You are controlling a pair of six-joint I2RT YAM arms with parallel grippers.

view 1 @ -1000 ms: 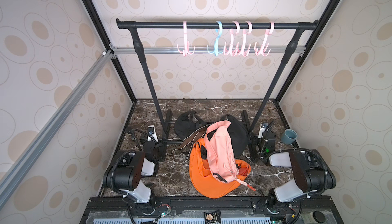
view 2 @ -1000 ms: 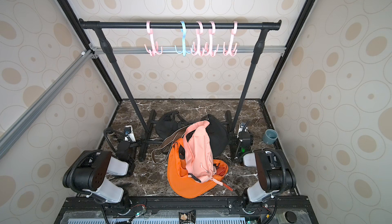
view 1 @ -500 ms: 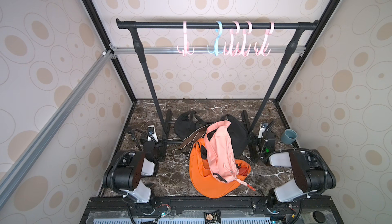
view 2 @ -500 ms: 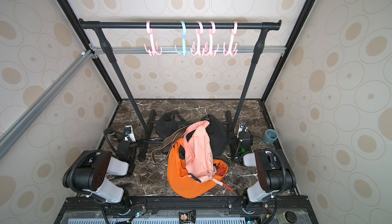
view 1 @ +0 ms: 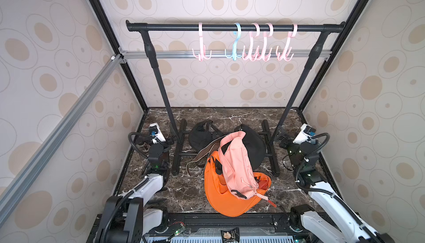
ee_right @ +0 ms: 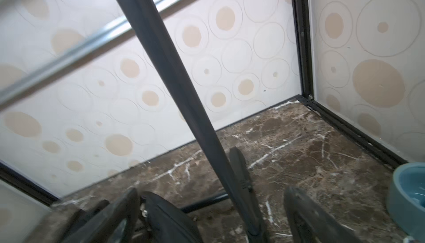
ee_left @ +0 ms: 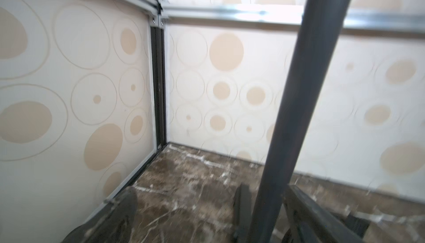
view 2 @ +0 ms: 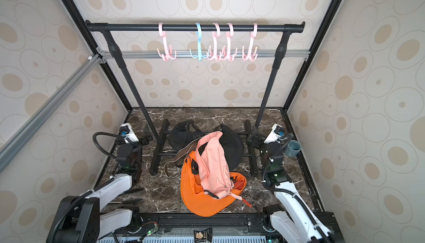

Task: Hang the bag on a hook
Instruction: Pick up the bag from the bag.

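Observation:
My right gripper grabs the pink bag (view 1: 236,161) by its strap next, so the loop stays free for my left gripper to hang.
A pink bag (view 1: 236,161) lies across an orange bag (view 1: 225,198) on the marble floor, seen in both top views. Several pink hooks (view 1: 202,46) and one blue hook (view 1: 235,46) hang bare on the black rack bar (view 1: 172,27) high above. My left gripper (view 1: 171,140) sits beside the rack's left foot, open and holding nothing. In the left wrist view its fingers (ee_left: 124,214) stand wide apart. My right gripper (view 1: 281,138) is by the rack's right foot, also open and holding nothing, with its fingers (ee_right: 305,214) spread. Both grippers are well apart from the bags.
Two black bags (view 1: 202,136) and a brown strap (view 1: 197,159) lie behind the pile, between the rack's feet (view 1: 178,149). The slanted rack posts (ee_left: 299,92) rise just ahead of each gripper. A blue cup (view 2: 292,148) stands at the right wall. Walls close in on three sides.
Both arms have changed pose: their large black joints now sit nearer the front edge and the wrists have risen. The hooks have not moved, but the pink, orange and right black bags have shifted slightly left.

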